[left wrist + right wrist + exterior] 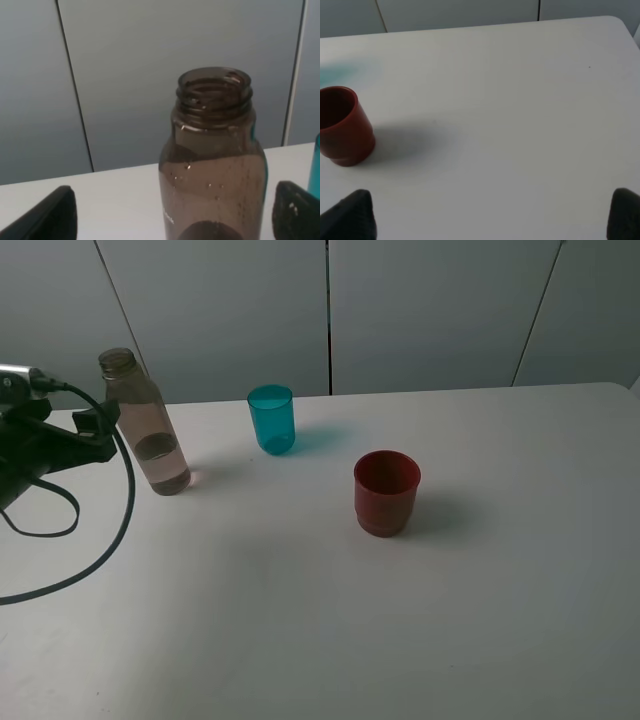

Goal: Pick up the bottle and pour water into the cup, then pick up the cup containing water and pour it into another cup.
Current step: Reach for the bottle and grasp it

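I should pour water into the cup (271, 420) next, so I need to grab the bottle with my left gripper by its body below the threaded neck (150, 420).
The bottle (150, 425) stands upright and uncapped at the table's left, with some water in its lower part. My left gripper (97, 430) is open just left of it. In the left wrist view the bottle (212, 165) fills the right part of the space between the two dark fingertips (47, 217), and I cannot tell if the right one touches it. The teal cup (271, 419) stands to the bottle's right and shows as a sliver (315, 165) in the left wrist view. The dark red cup (386, 492) sits nearer the middle. My right gripper (487, 220) is open over bare table, with the red cup (342, 127) well ahead of one fingertip.
A black cable (105, 540) loops from the left arm down over the white table (300, 620). Grey wall panels (420, 310) rise right behind the table's far edge. The table's far right corner (620, 22) shows in the right wrist view.
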